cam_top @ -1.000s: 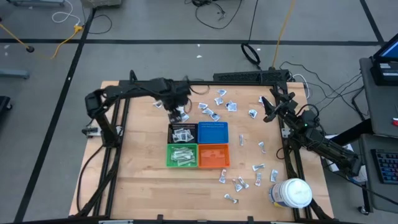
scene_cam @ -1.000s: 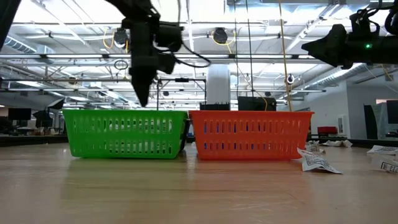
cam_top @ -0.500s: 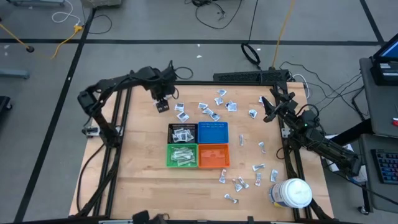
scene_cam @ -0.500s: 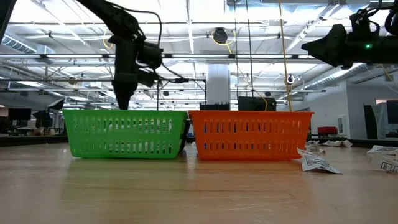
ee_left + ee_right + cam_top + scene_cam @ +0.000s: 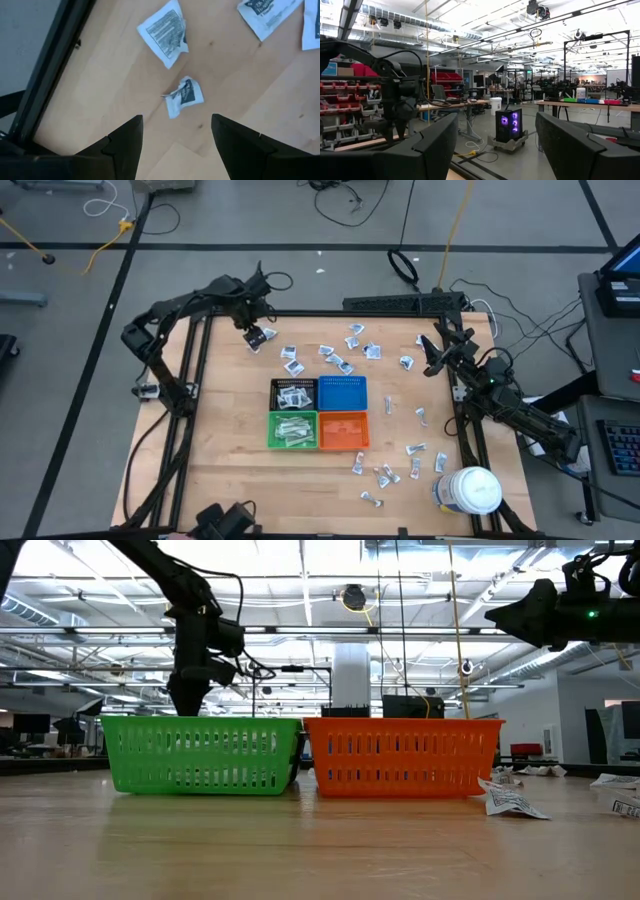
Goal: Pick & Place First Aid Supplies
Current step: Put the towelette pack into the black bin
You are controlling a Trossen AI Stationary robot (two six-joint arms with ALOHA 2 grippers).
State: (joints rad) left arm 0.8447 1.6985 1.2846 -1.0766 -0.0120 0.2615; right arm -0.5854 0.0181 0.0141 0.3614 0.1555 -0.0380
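My left gripper will grab the small packet, crumpled and due for sorting into the black bin, by its crumpled middle (image 5: 182,96).
Small white wrapped packets, the first aid supplies, lie scattered on the wooden table: a far group (image 5: 350,345) and a near-right group (image 5: 385,473). My left gripper (image 5: 256,335) hangs open, pointing down, near the table's far left corner. In its wrist view a small crumpled packet (image 5: 183,95) lies flat on the wood just ahead of the open fingers (image 5: 176,119), untouched, with a larger packet (image 5: 165,32) beyond it. My right gripper (image 5: 428,358) waits raised at the table's right side, open (image 5: 496,117), with nothing between its fingers.
Four small bins stand mid-table: black (image 5: 276,385) and green (image 5: 272,420), both holding packets, blue (image 5: 342,392) and orange (image 5: 343,430). A large white jar (image 5: 470,490) stands at the near right corner. The table's dark frame bar (image 5: 55,65) runs close beside the left gripper.
My left gripper has swung from above the black bin toward the table's far left corner, sinking slightly and rolling a little, its fingers staying apart. It now hangs over the loose packets there.
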